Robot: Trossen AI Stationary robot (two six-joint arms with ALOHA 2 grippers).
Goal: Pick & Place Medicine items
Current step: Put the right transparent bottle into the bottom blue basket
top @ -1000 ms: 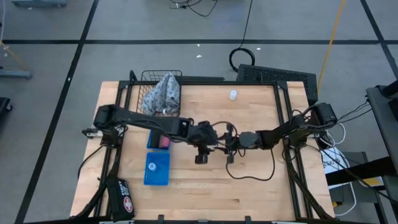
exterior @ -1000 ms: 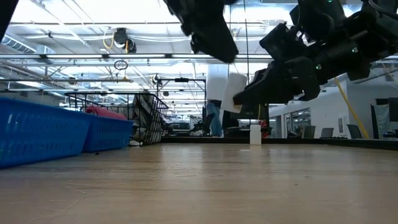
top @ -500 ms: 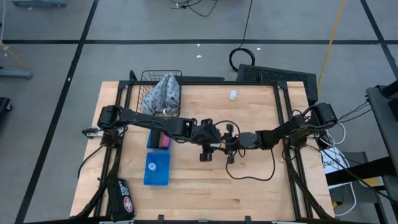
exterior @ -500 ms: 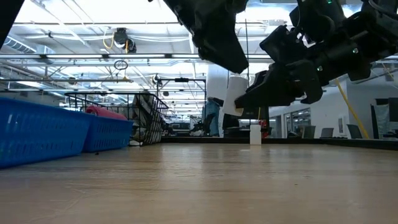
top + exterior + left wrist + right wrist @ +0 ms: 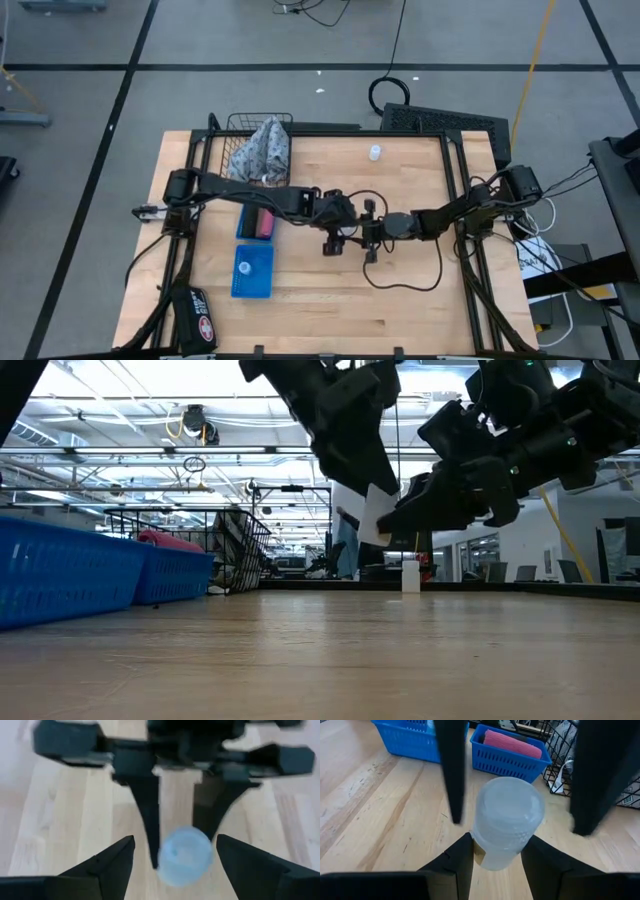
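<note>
My right gripper's fingers cover the bottle's lower body. My left gripper will grab the bottle by its exposed cap end [image 5: 348,230] [image 5: 185,853] next.
My right gripper [image 5: 497,839] is shut on a small white round bottle [image 5: 506,820] above the table's middle [image 5: 368,238]. My left gripper [image 5: 175,840] is open. Its two fingers [image 5: 451,770] stand on either side of the bottle's cap end without touching it. In the low view the bottle [image 5: 375,510] hangs well above the table between both grippers. A second white bottle [image 5: 374,152] stands upright at the far edge. A third [image 5: 243,267] lies in the near blue tray. A pink item [image 5: 262,226] lies in the far blue tray. My right gripper pinches the bottle's lower body [image 5: 482,852] between its two fingers, which come from the table's right. The bottle is lifted clear of the table and tilted. Its cap end [image 5: 184,854] sticks out past the fingertips toward my left gripper.
Two blue trays [image 5: 236,285] [image 5: 242,226] sit left of centre. A black wire basket with a grey patterned cloth [image 5: 260,150] stands at the far left. A black pouch [image 5: 196,318] lies at the near left corner. Bare wood shows at the near right.
My left gripper has moved toward the table's right and down to the held bottle, so its open fingers now stand around the cap end. My right gripper and the bottle have kept still.
</note>
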